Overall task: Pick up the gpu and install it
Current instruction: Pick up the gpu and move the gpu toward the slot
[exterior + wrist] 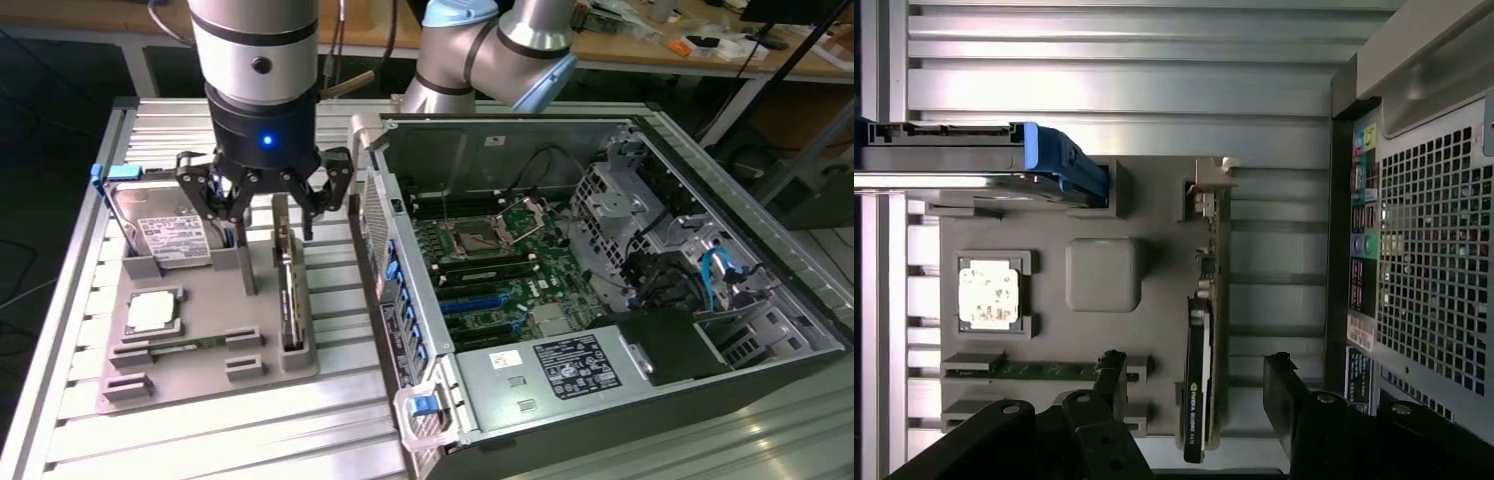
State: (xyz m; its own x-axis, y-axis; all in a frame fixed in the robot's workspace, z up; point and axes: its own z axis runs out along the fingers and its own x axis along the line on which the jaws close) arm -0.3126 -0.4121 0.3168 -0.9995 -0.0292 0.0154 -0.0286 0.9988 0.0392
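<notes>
My gripper needs to grab the GPU by its exposed upper edge (283, 240) next, because the GPU stands upright and its lower edge is sunk in the tray slot (302, 356).
The gpu (290, 290) is a thin card standing on its edge in a slot of the grey holder tray (187, 382), on the side of the tray nearest the computer case. My gripper (267, 215) hangs open above the card's nearer half and touches nothing. In the wrist view the gpu (1204, 330) runs lengthwise between my two black fingers (1110, 375), with a clear gap on either side, and its silvery bracket points away from me. The open computer case (574, 290) lies at the exterior view's right with its motherboard exposed.
The tray also holds a silver hard drive (167, 238) with a blue clip, a processor chip (152, 310) and a green memory stick (180, 348). The case's perforated rear wall (1429, 270) stands close beside the tray. All of it rests on a ribbed aluminium table (240, 430).
</notes>
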